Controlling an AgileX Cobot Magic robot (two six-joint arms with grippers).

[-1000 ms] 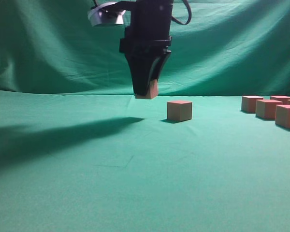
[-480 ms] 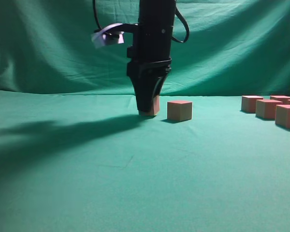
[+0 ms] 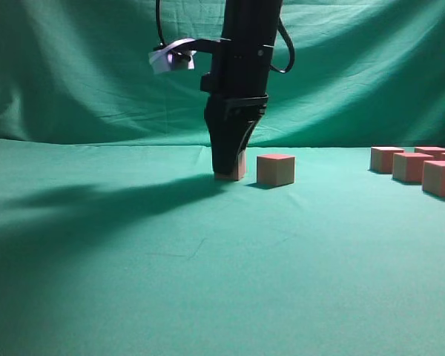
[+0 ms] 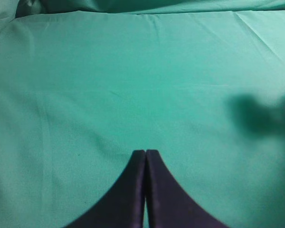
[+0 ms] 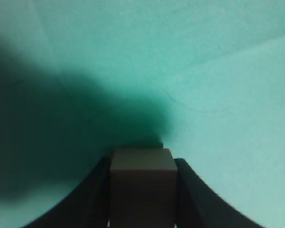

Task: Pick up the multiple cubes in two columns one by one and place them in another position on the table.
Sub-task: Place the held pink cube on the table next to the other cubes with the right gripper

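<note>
I should let go of the cube with my right gripper now: the cube's lower edge touches the green cloth below the fingers, so the cube would stand there.
My right gripper is shut on a cube and holds it down at the green table, at or just above the cloth. In the right wrist view the cube fills the gap between the jaws. A second cube stands just right of the held one, a small gap apart. Several more cubes stand grouped at the far right. My left gripper is shut and empty over bare cloth; it does not show in the exterior view.
A draped green backdrop hangs behind the table. The arm casts a long shadow to the left. Bare green cloth lies under the left gripper.
My right gripper has come down with the cube from above the table to the cloth, shifting slightly right, beside the lone cube. The other cubes have not moved.
</note>
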